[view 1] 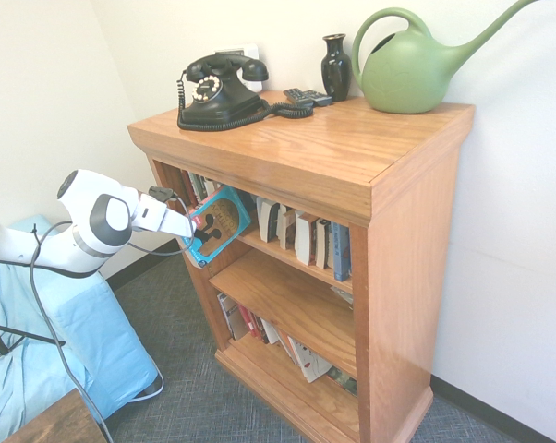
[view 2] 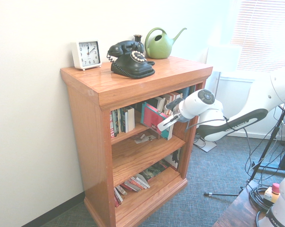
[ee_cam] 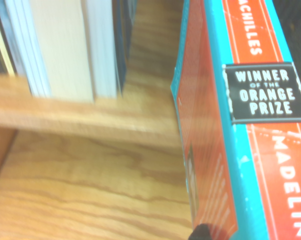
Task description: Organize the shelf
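The teal book (view 1: pixel 221 224) (ee_cam: pixel 213 115) tilts out past the shelf's front, short of the upright books, so it is too early to release it. Next, my gripper pushes the book inward and upright.
The shelf (view 1: pixel 306 152) is a warm brown wooden bookcase with three tiers, also seen from the other side (view 2: pixel 133 82). At the front of its top tier, my gripper (view 1: pixel 195 236) is shut on a teal and orange book (view 1: pixel 220 220). The book tilts, partly outside the opening, at the end of a row of upright books (view 1: pixel 301 235). In the second exterior view the gripper (view 2: pixel 163 125) holds the book (view 2: pixel 153 117) at its right end. The wrist view shows the book's spine (ee_cam: pixel 245 150) close by, with a gap beside the standing books (ee_cam: pixel 65 50).
On the top board stand a black dial telephone (view 1: pixel 218 92), a dark vase (view 1: pixel 335 65), a green watering can (view 1: pixel 412 69), a remote (view 1: pixel 308 96) and a white clock (view 2: pixel 86 54). Books lean and lie on the bottom tier (view 1: pixel 259 328). A blue-covered block (view 1: pixel 84 332) stands beside the shelf.
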Action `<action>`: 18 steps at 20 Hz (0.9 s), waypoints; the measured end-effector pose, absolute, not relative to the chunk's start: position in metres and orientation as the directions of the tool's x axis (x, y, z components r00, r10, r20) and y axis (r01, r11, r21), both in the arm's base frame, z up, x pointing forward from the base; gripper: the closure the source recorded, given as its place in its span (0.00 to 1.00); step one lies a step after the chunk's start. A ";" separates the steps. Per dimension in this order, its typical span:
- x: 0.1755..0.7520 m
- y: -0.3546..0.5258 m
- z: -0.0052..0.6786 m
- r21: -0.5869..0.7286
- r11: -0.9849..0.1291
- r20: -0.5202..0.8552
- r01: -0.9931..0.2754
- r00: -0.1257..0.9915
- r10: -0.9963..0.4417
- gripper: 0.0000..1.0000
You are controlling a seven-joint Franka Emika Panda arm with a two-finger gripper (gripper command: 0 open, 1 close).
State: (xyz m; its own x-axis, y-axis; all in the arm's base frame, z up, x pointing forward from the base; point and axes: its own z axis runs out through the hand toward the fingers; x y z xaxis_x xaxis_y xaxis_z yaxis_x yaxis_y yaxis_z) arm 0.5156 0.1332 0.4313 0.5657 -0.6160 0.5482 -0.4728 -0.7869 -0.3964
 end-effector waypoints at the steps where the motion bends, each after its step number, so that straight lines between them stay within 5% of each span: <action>1: 0.519 0.134 0.431 -0.402 -0.783 0.540 -0.474 0.568 -0.621 1.00; 18: 0.581 0.146 0.428 -0.419 -0.785 0.517 -0.457 0.591 -0.620 1.00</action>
